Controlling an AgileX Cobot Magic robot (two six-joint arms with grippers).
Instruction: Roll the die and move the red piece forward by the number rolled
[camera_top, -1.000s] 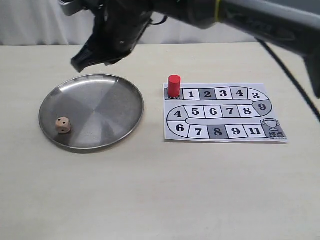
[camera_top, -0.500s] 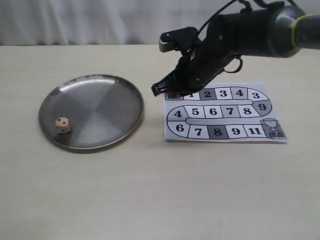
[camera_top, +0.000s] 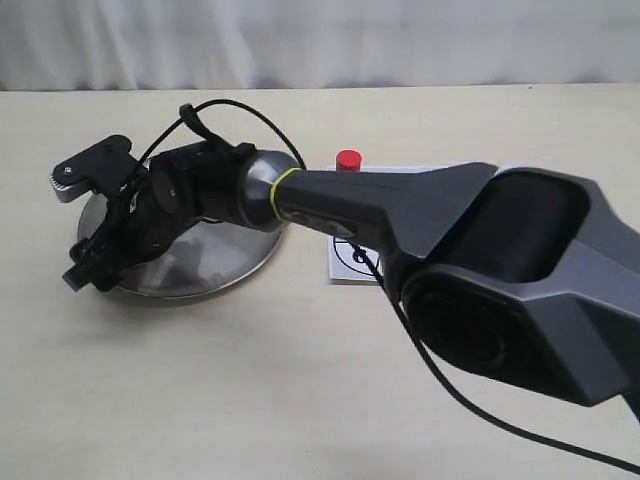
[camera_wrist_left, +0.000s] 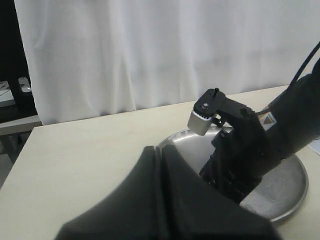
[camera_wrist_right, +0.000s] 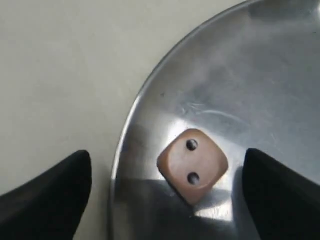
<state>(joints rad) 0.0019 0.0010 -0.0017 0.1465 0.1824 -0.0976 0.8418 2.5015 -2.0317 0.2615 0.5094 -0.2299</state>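
Observation:
My right gripper grabs the die by its cube body (camera_wrist_right: 192, 165) next, to roll it for the red piece's move.
The die (camera_wrist_right: 192, 165), a pale beige cube showing two pips on top, lies near the rim of the steel plate (camera_wrist_right: 131, 125). My right gripper (camera_wrist_right: 166, 172) hangs open just above it, one finger over the table outside the rim and the other over the plate, neither touching the die. In the exterior view the right gripper (camera_top: 85, 270) has reached across to the plate's (camera_top: 235, 255) left side and hides the die. The red piece (camera_top: 348, 160) stands upright at the board's far left corner. My left gripper (camera_wrist_left: 160, 152) is shut on nothing, short of the plate (camera_wrist_left: 287, 200).
The right arm (camera_top: 400, 215) stretches across the middle and covers most of the paper game board (camera_top: 344, 263). A white curtain (camera_wrist_left: 150, 50) closes off the back of the beige table (camera_top: 250, 380).
The right arm dropped from high above the plate on the left to low over the die, now hiding it in the exterior view. The red piece still shows.

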